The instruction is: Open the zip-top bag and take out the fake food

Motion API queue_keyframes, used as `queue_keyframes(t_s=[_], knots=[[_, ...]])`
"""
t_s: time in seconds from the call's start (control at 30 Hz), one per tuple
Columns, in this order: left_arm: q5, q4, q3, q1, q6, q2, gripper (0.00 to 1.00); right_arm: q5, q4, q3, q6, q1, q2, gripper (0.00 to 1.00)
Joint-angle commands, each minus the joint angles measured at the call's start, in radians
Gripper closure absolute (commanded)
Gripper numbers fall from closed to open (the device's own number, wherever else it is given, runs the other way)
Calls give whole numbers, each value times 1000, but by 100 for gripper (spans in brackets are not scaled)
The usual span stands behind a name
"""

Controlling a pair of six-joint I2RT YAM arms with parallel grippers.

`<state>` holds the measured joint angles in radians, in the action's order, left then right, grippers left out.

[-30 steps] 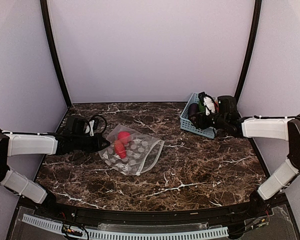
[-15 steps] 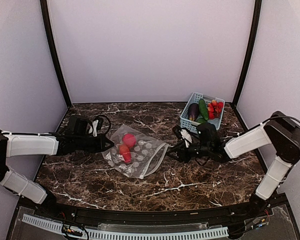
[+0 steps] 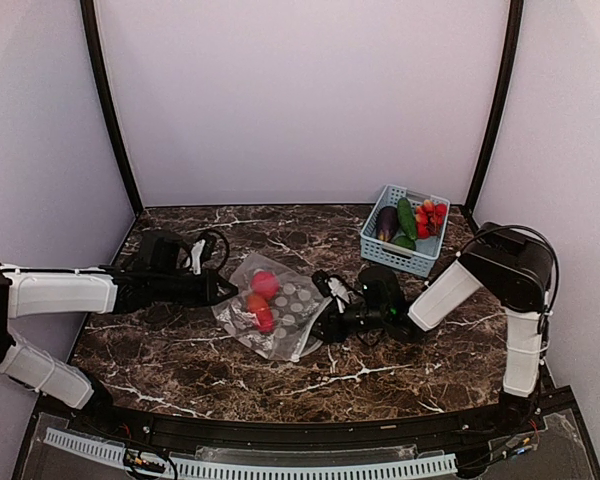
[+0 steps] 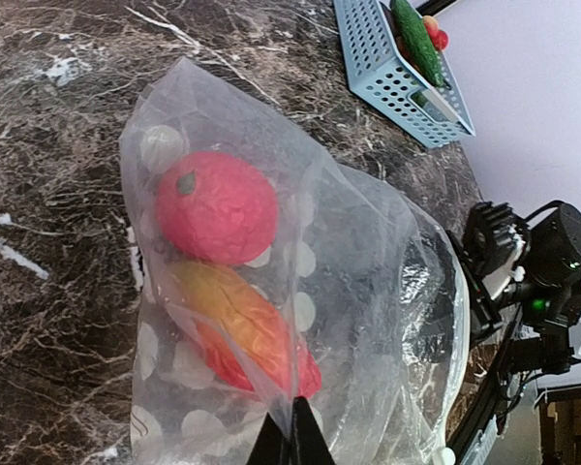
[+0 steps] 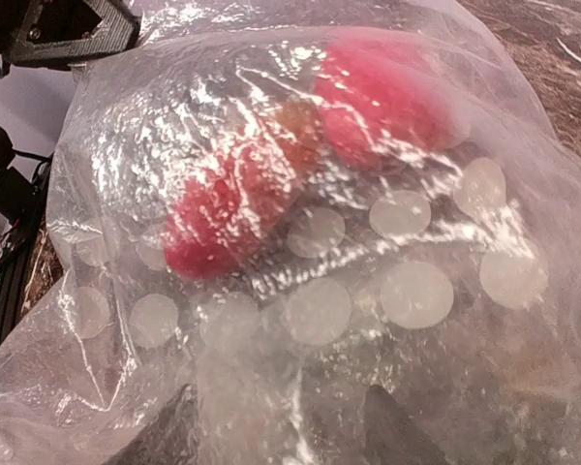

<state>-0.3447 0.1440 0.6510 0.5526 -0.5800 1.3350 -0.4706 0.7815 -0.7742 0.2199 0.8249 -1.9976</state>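
I need to take the orange-red piece [image 4: 247,334] out of the bag lengthwise, so next my right gripper should grab it by its red end [image 4: 296,372], nearest the bag's opening.
The clear zip-top bag [image 3: 285,312] with pale dots lies mid-table, its left side lifted. Inside are two pieces of fake food, a round red one [image 3: 265,283] and an orange-red one [image 3: 260,312]. My left gripper [image 3: 216,290] is shut on a fold of the bag [image 4: 368,291], pinched between its tips [image 4: 292,431]. The red ball [image 4: 216,205] and the orange-red piece [image 4: 247,334] show just beyond. My right gripper [image 3: 325,325] is at the bag's right edge. In the right wrist view it [image 5: 281,436] is open, its fingers [image 5: 165,436] blurred behind the plastic film [image 5: 397,213].
A light-blue slotted basket [image 3: 387,250] stands at the back right and holds a purple eggplant [image 3: 385,222], a green piece [image 3: 407,217] and red balls [image 3: 430,217]. Purple walls close in the marble table [image 3: 400,360] on three sides.
My right arm swung from the basket across to the bag's right edge. My left gripper shifted slightly right, lifting its side of the bag and rolling the food inside.
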Motion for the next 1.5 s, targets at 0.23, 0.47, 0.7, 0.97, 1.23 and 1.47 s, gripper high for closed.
queue_keyframes(t_s=[0.23,0.47,0.7,0.97,1.23,1.47], knots=[[-94,84,36,55,-24,-72,99,-2,199,-19,14,34,-78,36],[-101,93,44,61,-23,-67,99,-1,224,-5,-3,58,-75,25],[-94,85,44,63,-15,-66,99,77,117,-54,-44,66,-85,38],[-34,59,38,62,3,-59,99,108,45,-53,-121,70,-91,50],[62,-2,51,61,28,-43,99,85,45,-11,-113,71,-36,77],[115,-24,56,51,19,-37,99,92,18,67,-91,71,55,80]])
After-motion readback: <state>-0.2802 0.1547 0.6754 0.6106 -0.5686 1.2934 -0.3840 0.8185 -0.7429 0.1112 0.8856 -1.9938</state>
